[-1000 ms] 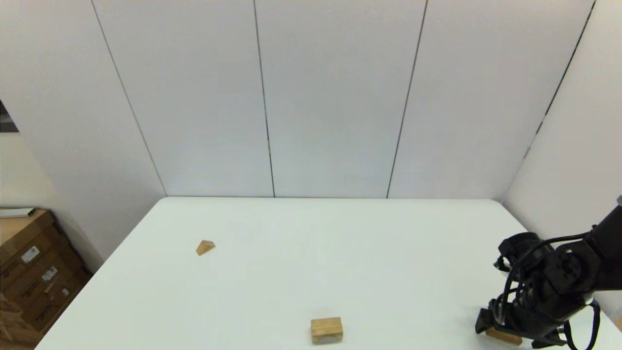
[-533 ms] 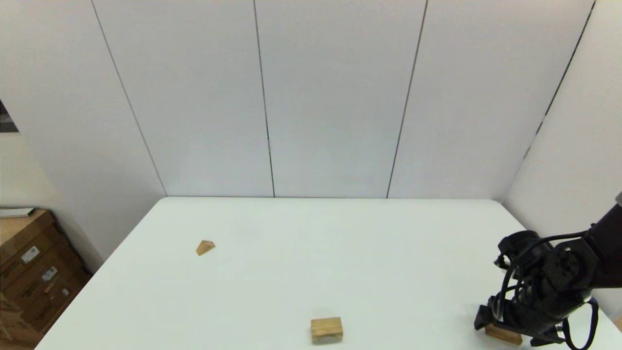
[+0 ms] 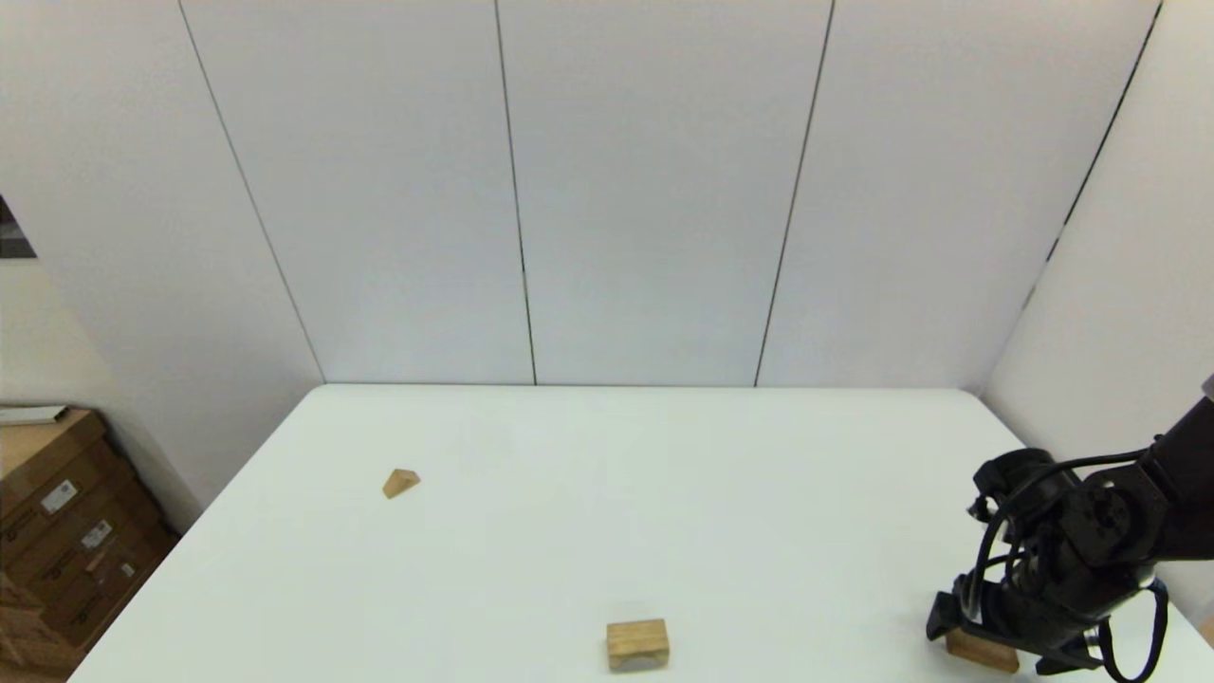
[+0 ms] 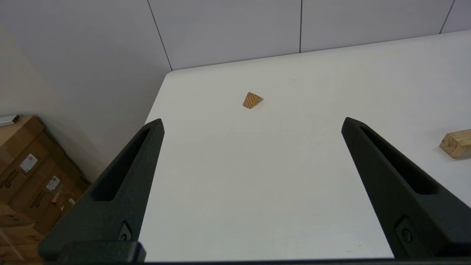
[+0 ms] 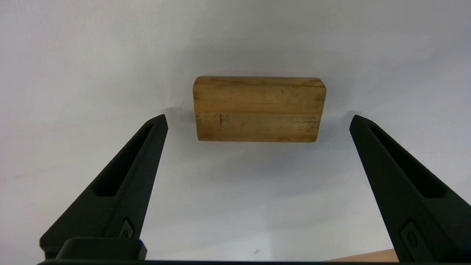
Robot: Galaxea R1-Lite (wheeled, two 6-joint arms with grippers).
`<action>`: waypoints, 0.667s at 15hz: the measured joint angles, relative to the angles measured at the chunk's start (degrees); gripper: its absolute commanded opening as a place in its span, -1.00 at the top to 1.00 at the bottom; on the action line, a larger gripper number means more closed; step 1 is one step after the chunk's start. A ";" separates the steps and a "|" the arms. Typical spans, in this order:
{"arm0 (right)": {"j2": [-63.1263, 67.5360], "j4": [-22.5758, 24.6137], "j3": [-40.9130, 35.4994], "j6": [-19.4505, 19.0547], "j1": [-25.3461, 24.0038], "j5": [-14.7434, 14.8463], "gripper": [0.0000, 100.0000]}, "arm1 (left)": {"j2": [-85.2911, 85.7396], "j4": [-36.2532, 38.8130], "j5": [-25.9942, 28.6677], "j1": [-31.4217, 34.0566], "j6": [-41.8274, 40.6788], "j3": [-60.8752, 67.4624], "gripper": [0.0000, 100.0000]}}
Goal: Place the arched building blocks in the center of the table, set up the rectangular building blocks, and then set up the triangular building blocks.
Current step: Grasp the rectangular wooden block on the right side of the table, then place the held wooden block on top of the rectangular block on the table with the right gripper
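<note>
My right gripper's fingers reach down beside the rectangular block's short ends and closing now would catch the block, so it is time to close my right gripper.
The rectangular building block (image 3: 982, 652), a flat tan-brown slab, lies at the table's (image 3: 664, 493) near right corner. My right gripper (image 3: 994, 634) hangs directly over it, open. In the right wrist view the slab (image 5: 259, 109) lies flat between the spread fingers (image 5: 121, 184), touching neither. The arched building block (image 3: 637, 644) rests near the front edge at centre, and it also shows in the left wrist view (image 4: 456, 143). The small triangular building block (image 3: 400, 483) sits at the left and is seen again (image 4: 252, 100) ahead of my left gripper (image 4: 252, 123), which is open and empty.
Cardboard boxes (image 3: 57, 531) stand on the floor beyond the table's left edge. White wall panels (image 3: 654, 190) close off the far side and the right side. The table's right edge runs close beside the right arm (image 3: 1100, 531).
The right gripper has stayed almost still over the slab. None of the three blocks has moved.
</note>
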State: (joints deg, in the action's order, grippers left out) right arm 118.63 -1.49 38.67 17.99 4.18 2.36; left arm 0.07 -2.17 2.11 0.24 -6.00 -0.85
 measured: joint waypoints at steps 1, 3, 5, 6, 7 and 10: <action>0.00 0.01 0.05 0.17 0.02 -0.02 -1.00 | 0.00 -0.02 -0.02 0.00 -0.11 0.00 -1.00; 0.01 0.00 0.02 0.16 0.11 -0.02 1.00 | 0.00 -0.02 0.00 0.00 -0.17 0.00 -1.00; 0.12 -0.02 0.02 0.16 0.13 0.00 1.00 | 0.00 -0.02 -0.05 0.00 -0.09 0.06 -1.00; 0.20 0.00 0.02 0.17 0.11 0.00 1.00 | 0.00 -0.02 -0.10 0.00 -0.06 0.06 -1.00; 0.22 0.00 0.00 0.17 0.11 0.05 1.00 | 0.00 -0.02 -0.11 0.00 -0.04 0.06 -1.00; 0.26 0.01 0.00 0.17 0.11 0.06 1.00 | 0.00 -0.02 -0.10 0.00 -0.04 0.06 -1.00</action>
State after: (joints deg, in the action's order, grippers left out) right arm 118.88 -1.48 38.67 18.16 4.29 2.43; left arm 0.07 -2.19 2.01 0.24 -6.03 -0.79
